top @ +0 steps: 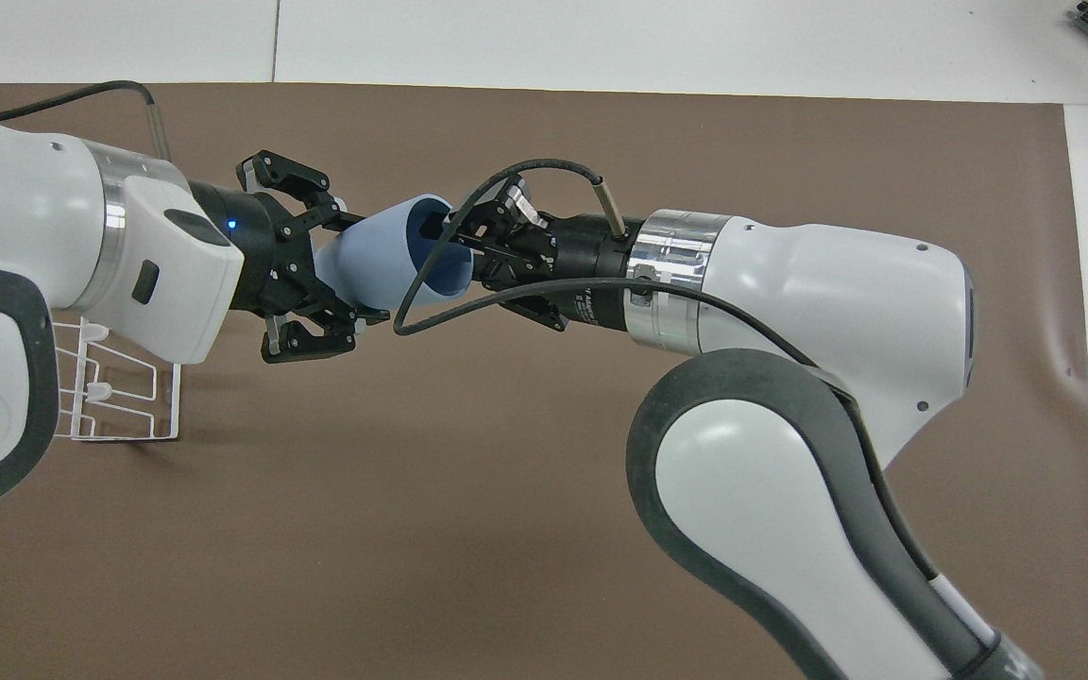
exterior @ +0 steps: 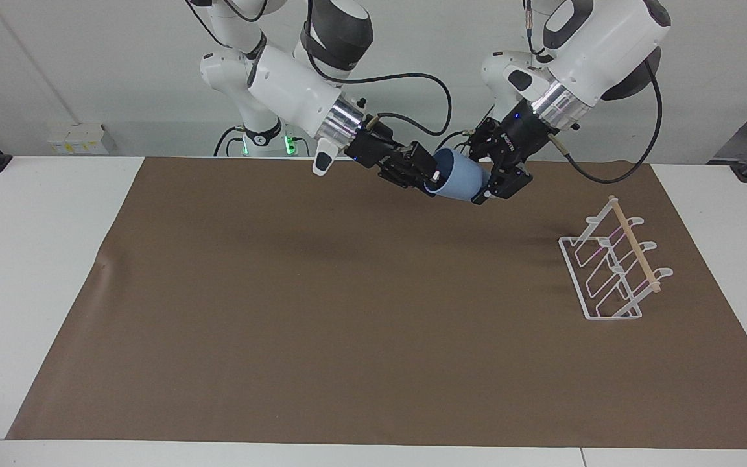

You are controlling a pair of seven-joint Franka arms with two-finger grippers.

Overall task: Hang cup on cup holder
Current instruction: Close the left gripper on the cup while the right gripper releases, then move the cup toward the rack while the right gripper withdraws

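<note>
My right gripper is shut on the cup's rim, a finger inside the cup's opening, so my left gripper will grab the light-blue cup by its free base end (top: 336, 267) next.
The light-blue cup (exterior: 456, 179) is up in the air on its side, over the middle of the brown mat. My right gripper (exterior: 432, 175) is shut on its rim, one finger inside the mouth; it also shows in the overhead view (top: 454, 241). My left gripper (exterior: 482, 174) is open, its fingers spread on either side of the cup's narrow base (top: 357, 266). The white wire cup holder (exterior: 613, 272) with its wooden dowel stands on the mat toward the left arm's end, with nothing on it. The left arm partly hides the holder in the overhead view (top: 119, 406).
A brown mat (exterior: 347, 311) covers most of the white table. A black cable (top: 412, 312) loops over the right wrist next to the cup. A wall socket strip (exterior: 75, 139) sits at the right arm's end.
</note>
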